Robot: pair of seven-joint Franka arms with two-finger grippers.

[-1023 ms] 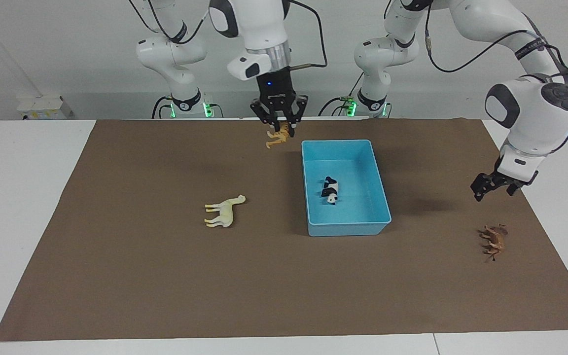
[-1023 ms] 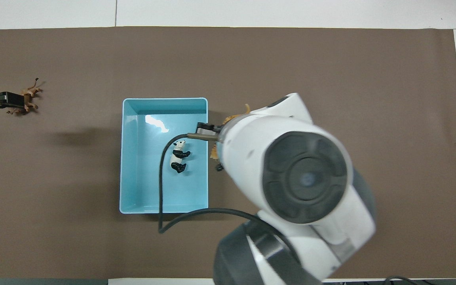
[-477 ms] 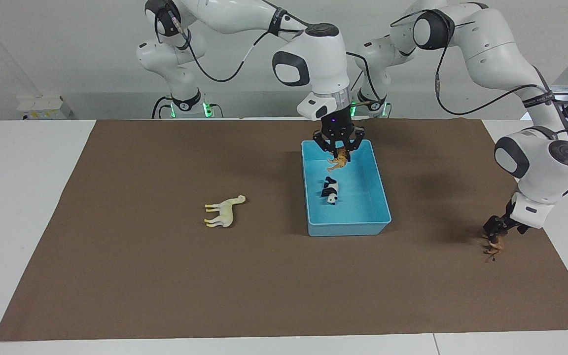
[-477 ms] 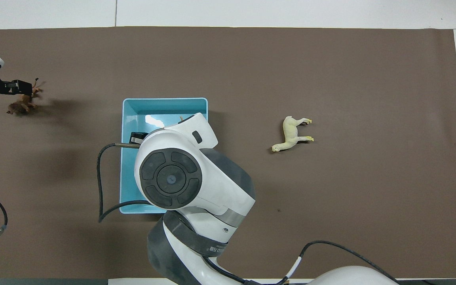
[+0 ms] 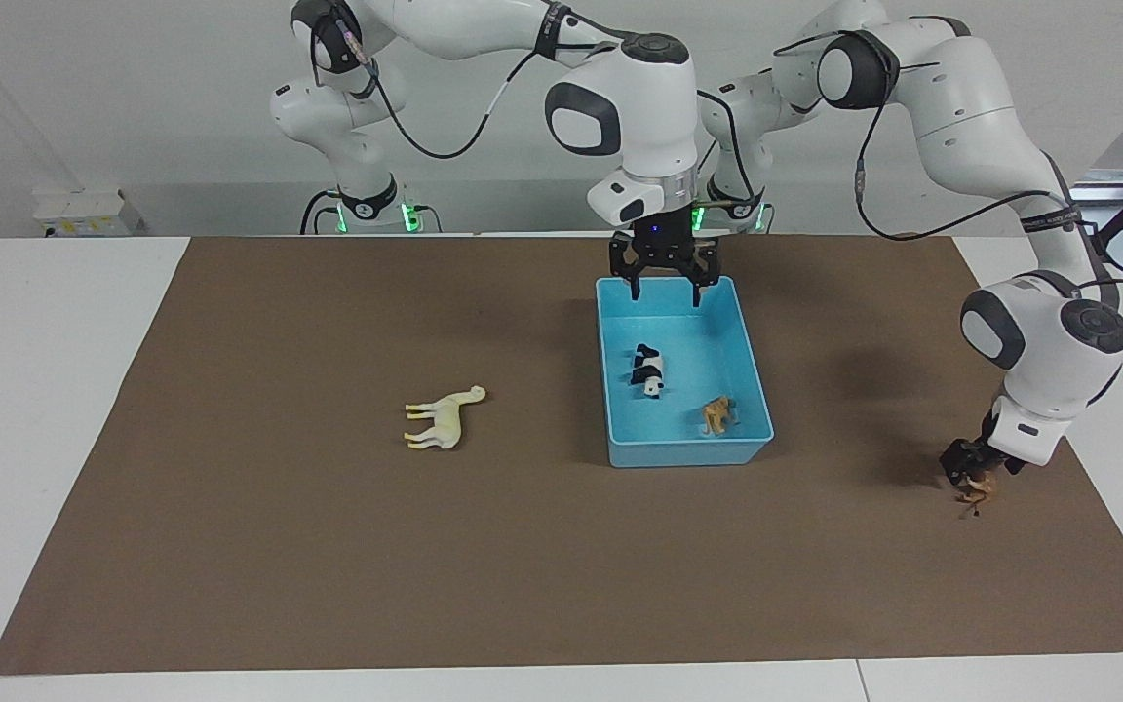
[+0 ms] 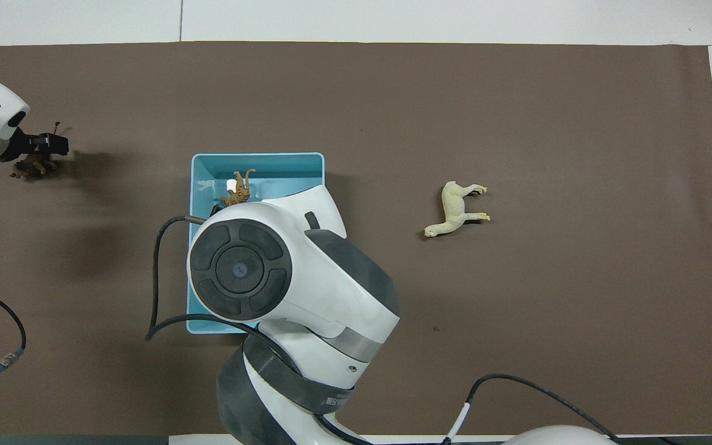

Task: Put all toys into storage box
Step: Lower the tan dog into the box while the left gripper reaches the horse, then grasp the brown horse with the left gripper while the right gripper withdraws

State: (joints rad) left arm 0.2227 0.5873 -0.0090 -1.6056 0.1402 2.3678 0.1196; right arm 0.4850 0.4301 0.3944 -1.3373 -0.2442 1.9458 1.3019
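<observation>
My left gripper's fingers reach down around the body of the brown animal (image 5: pixel 978 490), so closing would catch the animal and it is time to close now.
The light blue storage box (image 5: pixel 613 429) stands mid-table and also shows in the overhead view (image 6: pixel 257 157). The panda (image 5: pixel 648 370) lies in its middle. The orange tiger (image 5: pixel 716 415) lies in the box's end farthest from the robots and shows in the overhead view (image 6: pixel 238 188). My right gripper (image 5: pixel 666 284) hangs open and empty over the box. The cream horse (image 5: pixel 445 419) (image 6: pixel 458 209) lies on the mat toward the right arm's end. My left gripper (image 5: pixel 969 466) is down at the brown animal (image 5: pixel 978 490), touching it (image 6: pixel 29 167).
A brown mat (image 5: pixel 328 546) covers the table, with white table top (image 5: pixel 35 390) around it. In the overhead view my right arm's body (image 6: pixel 282 278) hides the panda and much of the box, and its black cable (image 6: pixel 155 272) hangs beside the box.
My right gripper moved over the box, opened and let go of the tiger, which now lies in the box. My left gripper came down onto the brown animal.
</observation>
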